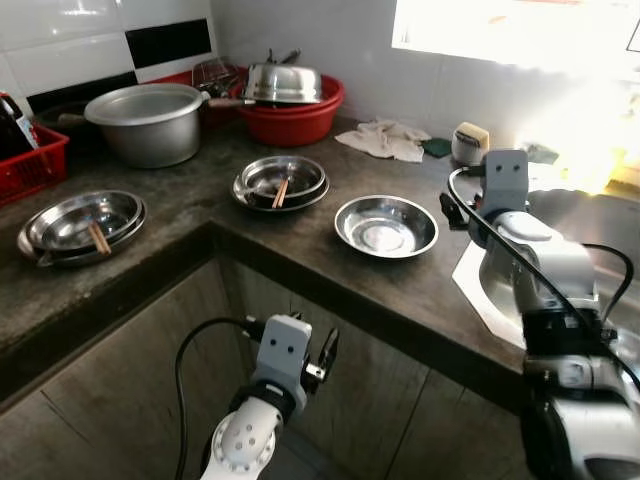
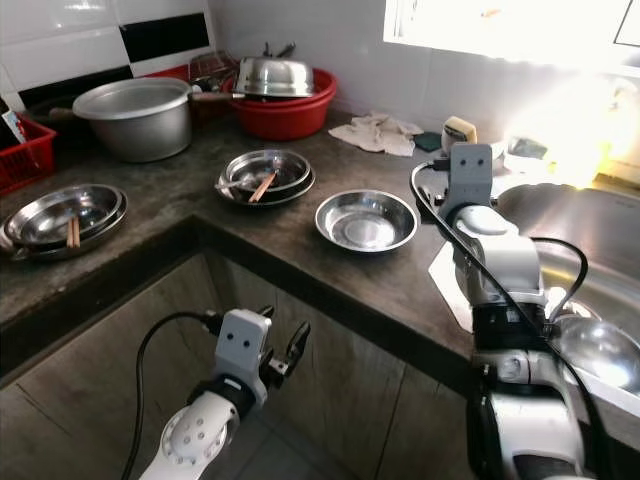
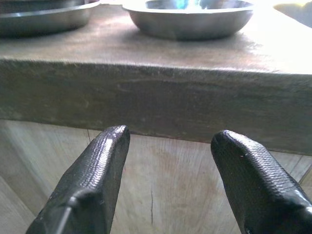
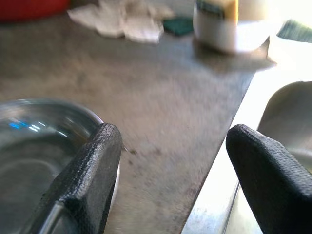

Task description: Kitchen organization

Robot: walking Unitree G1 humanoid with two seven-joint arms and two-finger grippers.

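Note:
The robot's right gripper will take hold of the empty steel bowl by its rim (image 1: 432, 222) (image 4: 97, 119) next, so that it can move the bowl from the counter.
An empty steel bowl (image 1: 386, 225) sits near the front edge of the dark stone counter (image 1: 300, 250). Left of it lies a stack of steel plates (image 1: 281, 183) with a wooden stick across it. A second stack with a stick (image 1: 85, 225) lies at the left. My left gripper (image 3: 170, 139) is open, below the counter's edge in front of the cabinet, and faces the bowl (image 3: 187, 17). Low over the counter, my right gripper (image 4: 175, 136) is open, between the bowl's rim (image 4: 39, 126) and the sink's edge. Nothing is held.
A big steel pot (image 1: 150, 122) and a red basin (image 1: 290, 105) with a steel lid stand at the back. A white cloth (image 1: 385, 138) and a white container (image 1: 470, 143) lie by the wall. A steel sink (image 2: 600, 290) is at the right, a red basket (image 1: 30, 160) at the far left.

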